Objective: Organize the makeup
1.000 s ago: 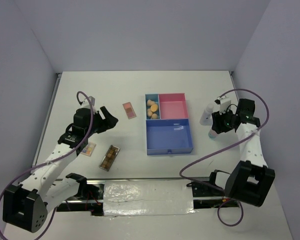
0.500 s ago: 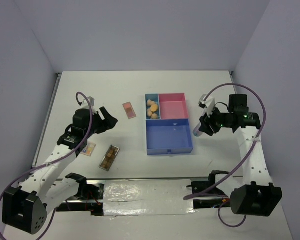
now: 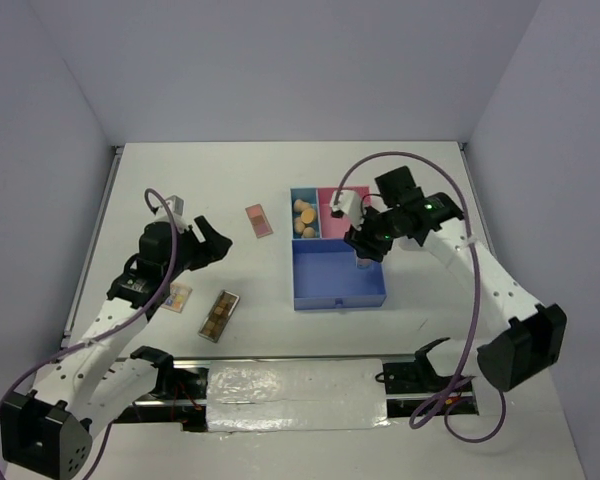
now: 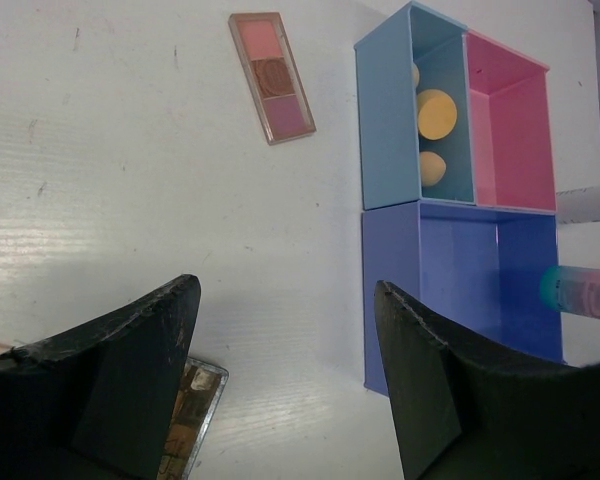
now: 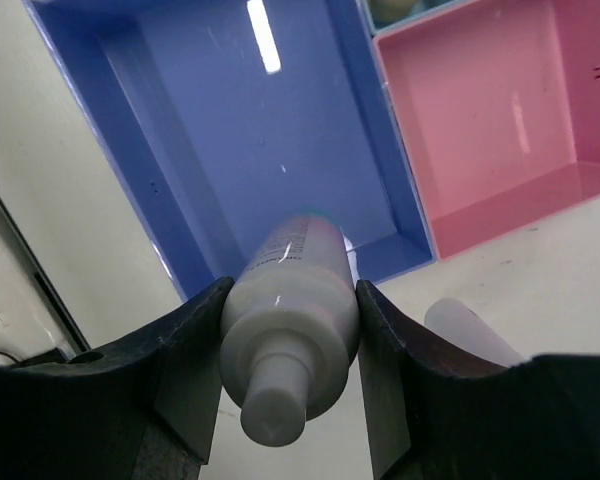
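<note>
The bottle (image 3: 363,261) is still held steep in the air above the large blue compartment and would drop and tip over if let go now. My right gripper needs to keep holding it until I lower it into the large blue compartment.
My right gripper (image 3: 365,247) (image 5: 292,300) is shut on the white-teal-pink bottle (image 3: 363,261) (image 5: 290,340) and holds it tilted over the large blue compartment (image 3: 325,275) of the tray. The bottle's teal end also shows in the left wrist view (image 4: 578,291). Several beige sponges (image 3: 304,217) (image 4: 436,113) lie in the light-blue compartment. My left gripper (image 3: 217,243) (image 4: 285,290) is open and empty above the table. The pink palette (image 3: 259,221) (image 4: 271,76), brown palette (image 3: 219,315) (image 4: 192,405) and multicolour palette (image 3: 177,297) lie left of the tray. A white rounded thing (image 5: 468,330), perhaps the tube, lies beside the tray.
The pink compartment (image 3: 348,215) (image 5: 480,120) holds nothing. Grey walls close off the back and both sides. A taped rail (image 3: 295,395) runs along the near edge between the arm bases.
My right arm has swung left with the bottle, from the table right of the tray to over the blue compartment. My left arm has barely moved.
</note>
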Tool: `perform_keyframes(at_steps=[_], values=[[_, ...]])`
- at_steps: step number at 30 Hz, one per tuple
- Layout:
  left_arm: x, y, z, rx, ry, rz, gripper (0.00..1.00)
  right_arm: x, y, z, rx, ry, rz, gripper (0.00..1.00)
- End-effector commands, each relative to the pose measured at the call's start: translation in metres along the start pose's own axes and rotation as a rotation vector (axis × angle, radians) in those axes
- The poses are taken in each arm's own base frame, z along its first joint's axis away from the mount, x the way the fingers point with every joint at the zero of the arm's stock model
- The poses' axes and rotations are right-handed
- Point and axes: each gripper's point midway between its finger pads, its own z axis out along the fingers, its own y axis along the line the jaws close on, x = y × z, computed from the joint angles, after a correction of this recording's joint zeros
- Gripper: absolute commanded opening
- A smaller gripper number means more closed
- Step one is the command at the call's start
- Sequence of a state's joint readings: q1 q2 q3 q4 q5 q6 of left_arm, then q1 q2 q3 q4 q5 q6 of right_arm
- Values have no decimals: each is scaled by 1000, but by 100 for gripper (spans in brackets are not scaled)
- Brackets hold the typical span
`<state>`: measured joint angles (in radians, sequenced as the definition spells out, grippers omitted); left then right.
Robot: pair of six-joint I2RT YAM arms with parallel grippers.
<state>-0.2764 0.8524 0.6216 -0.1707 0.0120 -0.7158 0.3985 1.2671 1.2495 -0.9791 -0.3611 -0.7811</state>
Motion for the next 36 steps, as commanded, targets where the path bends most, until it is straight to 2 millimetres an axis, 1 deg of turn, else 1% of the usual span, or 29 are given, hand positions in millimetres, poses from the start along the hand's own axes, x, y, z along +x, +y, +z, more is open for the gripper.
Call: perform_keyframes(at_steps=[1,2,3,4,5,6,7,8,12,13,14,17,20,21,23,24,25,27,29,30,31,34,35,36], values=[[-6,-1,-4,1,-24,-21,83,-14,-16,4,103,94,-100,14],[-6,-2,-5,1,-24,-21,83,-12,-15,13,90,134,-125,14],[-7,-2,-6,3,-26,-21,82,-13,-15,16,95,156,-147,14],[-7,-2,-7,4,-27,-22,83,-19,-15,18,118,189,-197,14],[-7,-2,-7,4,-27,-22,82,-16,-14,28,105,236,-223,14],[-7,-3,-8,5,-28,-24,82,-16,-15,31,117,270,-264,14],[-8,-3,-9,6,-30,-24,82,-20,-10,36,116,296,-312,14],[-8,-3,-9,6,-30,-22,82,-13,-15,42,138,367,-343,14],[-12,2,-13,-24,-51,-20,82,-15,-18,57,166,463,-450,15],[-13,2,-14,-26,-54,-20,82,-14,-18,59,165,480,-459,16],[-13,1,-15,-25,-57,-20,83,-10,-17,66,163,520,-477,17],[-13,4,-17,-33,-59,-20,83,-1,-14,78,149,591,-508,22],[-12,5,-18,-38,-61,-20,83,3,-12,87,148,614,-517,36],[-12,5,-18,-38,-61,-20,83,0,-11,89,148,606,-515,47],[-12,4,-17,-35,-59,-18,83,-1,-8,92,133,598,-505,56],[-13,4,-17,-35,-57,-17,83,-3,-7,93,123,588,-500,65],[-13,3,-17,-34,-56,-16,83,-3,-6,94,117,589,-498,70],[-14,3,-16,-36,-56,-12,83,-6,-4,92,112,574,-489,77],[-15,3,-15,-36,-55,-9,83,-12,2,87,84,538,-473,81],[-15,3,-14,-36,-55,-9,83,-20,3,84,78,513,-466,88],[-14,3,-14,-35,-55,-9,83,-23,9,80,48,489,-461,90],[-14,2,-11,-30,-51,-14,82,-43,12,69,35,401,-433,97],[-13,2,-11,-30,-49,-14,83,-55,10,63,46,357,-421,100],[-13,2,-10,-30,-49,-14,82,-63,3,54,68,306,-377,100]])
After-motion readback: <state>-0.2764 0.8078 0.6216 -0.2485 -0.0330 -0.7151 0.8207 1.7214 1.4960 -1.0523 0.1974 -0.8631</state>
